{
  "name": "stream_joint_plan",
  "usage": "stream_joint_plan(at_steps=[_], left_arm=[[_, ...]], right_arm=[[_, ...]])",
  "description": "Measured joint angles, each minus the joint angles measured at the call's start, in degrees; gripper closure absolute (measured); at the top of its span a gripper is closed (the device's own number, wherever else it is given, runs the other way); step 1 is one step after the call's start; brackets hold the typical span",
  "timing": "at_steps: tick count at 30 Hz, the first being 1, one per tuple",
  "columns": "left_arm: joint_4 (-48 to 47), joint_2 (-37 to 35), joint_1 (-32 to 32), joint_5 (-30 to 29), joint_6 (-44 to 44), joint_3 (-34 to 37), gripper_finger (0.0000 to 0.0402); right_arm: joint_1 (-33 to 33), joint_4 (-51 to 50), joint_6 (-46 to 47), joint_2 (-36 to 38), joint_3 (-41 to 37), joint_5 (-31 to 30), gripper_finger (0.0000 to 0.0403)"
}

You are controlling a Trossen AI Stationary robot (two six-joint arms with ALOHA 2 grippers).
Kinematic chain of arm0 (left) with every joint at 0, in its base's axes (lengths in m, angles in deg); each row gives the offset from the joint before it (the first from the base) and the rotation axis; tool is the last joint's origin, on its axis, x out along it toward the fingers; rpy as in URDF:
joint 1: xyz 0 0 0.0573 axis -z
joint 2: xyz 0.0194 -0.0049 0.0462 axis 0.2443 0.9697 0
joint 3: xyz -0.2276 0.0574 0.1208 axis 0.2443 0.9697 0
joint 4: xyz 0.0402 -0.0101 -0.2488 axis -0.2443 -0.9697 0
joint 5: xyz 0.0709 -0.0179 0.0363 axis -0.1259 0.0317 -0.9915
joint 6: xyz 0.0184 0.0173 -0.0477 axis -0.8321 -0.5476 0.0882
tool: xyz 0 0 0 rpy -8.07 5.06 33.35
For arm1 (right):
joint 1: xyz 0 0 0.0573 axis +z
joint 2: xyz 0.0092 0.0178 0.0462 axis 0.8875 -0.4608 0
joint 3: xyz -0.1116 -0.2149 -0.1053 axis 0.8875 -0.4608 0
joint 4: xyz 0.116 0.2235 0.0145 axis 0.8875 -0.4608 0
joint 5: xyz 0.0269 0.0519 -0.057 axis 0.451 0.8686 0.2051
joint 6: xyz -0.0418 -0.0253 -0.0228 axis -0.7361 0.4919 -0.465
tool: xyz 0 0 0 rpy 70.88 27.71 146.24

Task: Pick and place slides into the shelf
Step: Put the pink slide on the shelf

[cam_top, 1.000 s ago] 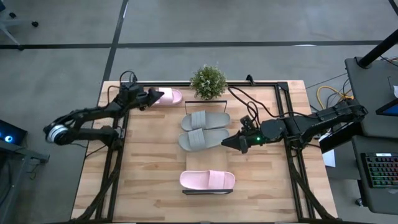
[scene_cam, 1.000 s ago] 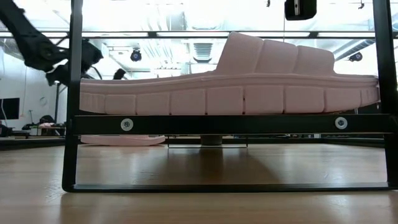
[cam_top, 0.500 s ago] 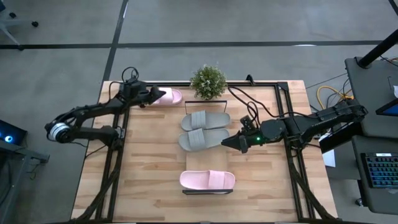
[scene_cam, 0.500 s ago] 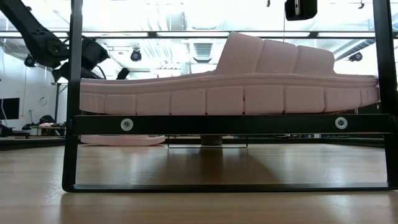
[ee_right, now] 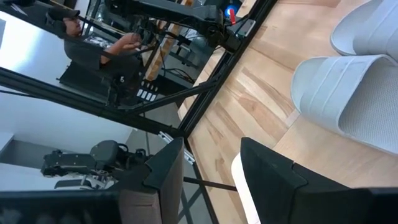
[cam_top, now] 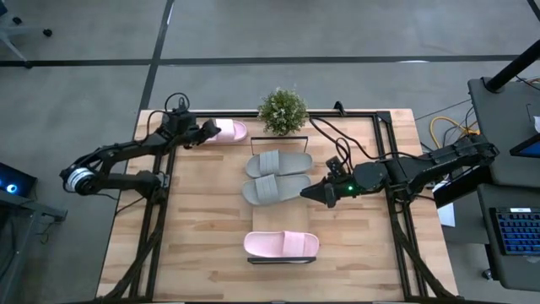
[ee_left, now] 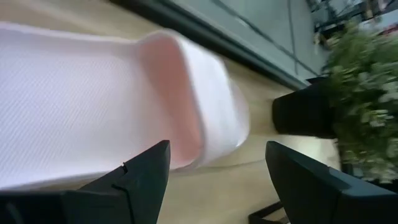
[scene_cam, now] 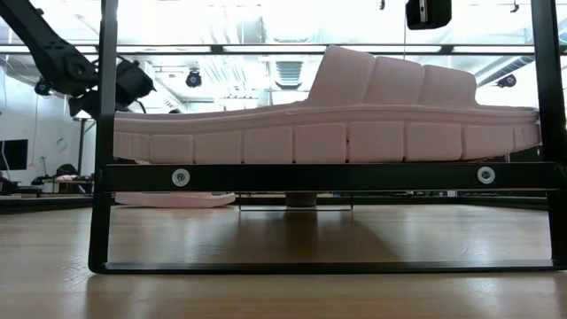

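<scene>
My left gripper needs to move about 4 cm toward the strap before it closes on the pink slide: its fingers are spread along the side edge (ee_left: 188,165), with one past the strap (ee_left: 219,115).
One pale pink slide (cam_top: 231,130) lies sole down on the table at the far left, also seen in the left wrist view (ee_left: 93,99). My left gripper (cam_top: 207,131) (ee_left: 217,180) is open at that slide's side edge near the strap, fingers spread along it. Two grey slides (cam_top: 278,162) (cam_top: 275,188) and a second pink slide (cam_top: 282,245) (scene_cam: 328,124) rest on the narrow shelf (cam_top: 282,260) (scene_cam: 292,175) in the table's middle. My right gripper (cam_top: 305,193) (ee_right: 211,180) hangs open beside the nearer grey slide with nothing between its fingers. My left gripper stands open by the far pink slide's strap, slanting down from the table's left. One finger (ee_left: 143,180) shows in front of the slide's side edge. I cannot tell whether it touches the slide, which lies flat on the table.
A small potted plant (cam_top: 282,111) stands at the shelf's far end, close to the far pink slide. Black rails (cam_top: 157,211) run along the table's left and right sides. Bare wood lies left and right of the shelf.
My left gripper has turned a little at the wrist while staying by the far pink slide. The slide lies where it was.
</scene>
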Motion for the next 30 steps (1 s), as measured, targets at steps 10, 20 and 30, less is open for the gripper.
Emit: stream_joint_plan(at_steps=[10,20,30], left_arm=[[4.7,3.4,0.0,0.4,0.2,0.0,0.0153],[9.8,6.7,0.0,0.7,2.4,0.0,0.0153],[14.0,11.5,0.0,4.0,4.4,-1.1,0.0155]], right_arm=[[0.0,0.0,0.6,0.0,0.0,-0.6,0.0252],[0.0,0.2,0.9,0.0,0.0,-0.9,0.0252],[0.0,0.2,1.3,0.0,0.0,-1.0,0.0252]])
